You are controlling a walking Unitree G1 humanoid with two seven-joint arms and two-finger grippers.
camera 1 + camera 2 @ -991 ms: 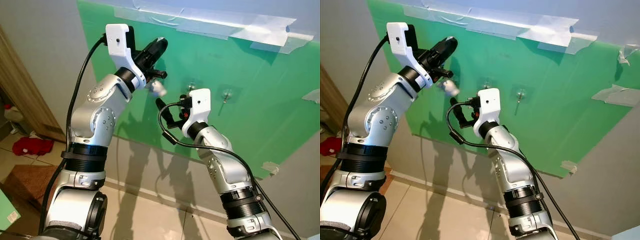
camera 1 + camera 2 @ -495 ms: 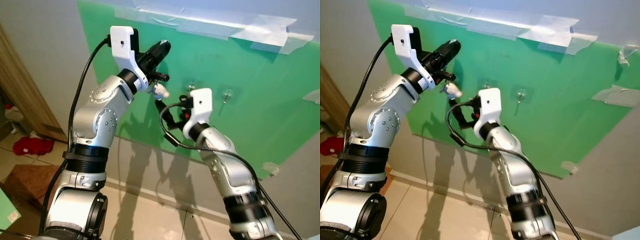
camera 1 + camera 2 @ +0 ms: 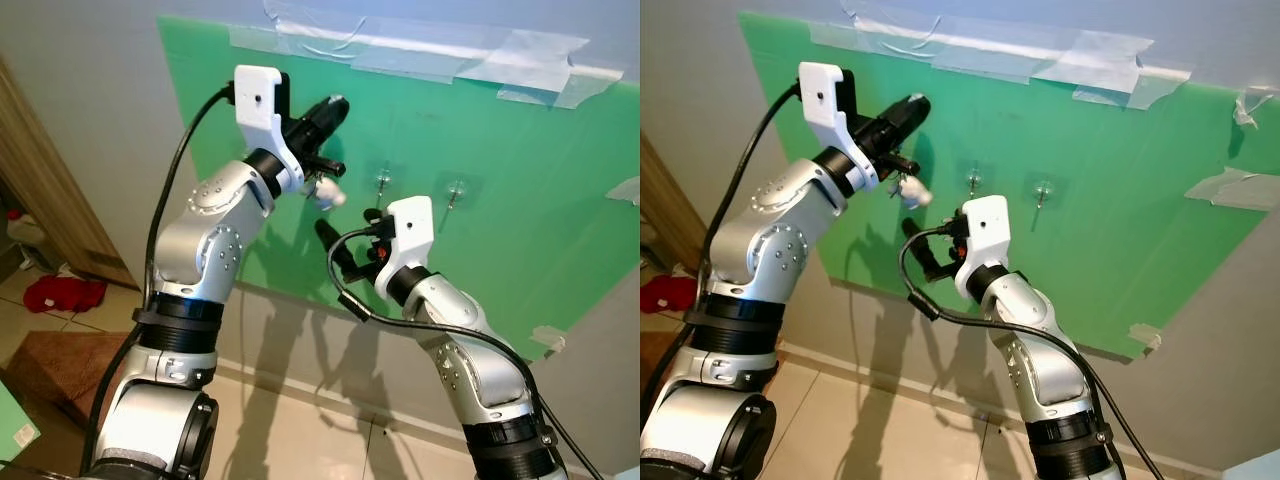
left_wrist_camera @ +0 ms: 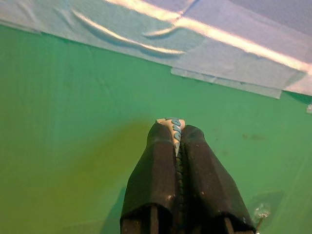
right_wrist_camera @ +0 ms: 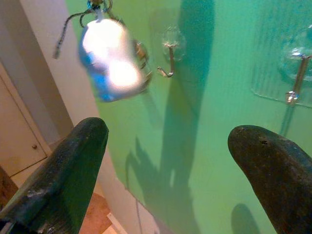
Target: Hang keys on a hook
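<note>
My right gripper reaches the keys and grips the white figurine hanging free below next, since my left gripper covers the keys' upper end.
My left gripper (image 3: 334, 104) is raised against the green board (image 3: 520, 150), shut on the keys' white and blue tag (image 4: 173, 127). From it the keys hang as a white and blue bundle (image 3: 326, 191), blurred in the right wrist view (image 5: 110, 58). Two clear suction hooks, one (image 3: 383, 182) just right of the keys and another (image 3: 456, 190) farther right, stick to the board. My right gripper (image 3: 347, 230) is open below the keys, pointing at the board, with nothing between its fingers (image 5: 73, 165).
The green board is taped to a grey wall with clear tape (image 3: 440, 50) along its top. A wooden door frame (image 3: 45, 190) stands at the left. A red cloth (image 3: 62, 293) lies on the tiled floor by a cardboard box (image 3: 45, 365).
My left gripper has carried the keys a little to the right, closer to the nearer hook. The right arm has sunk slightly and stays open.
</note>
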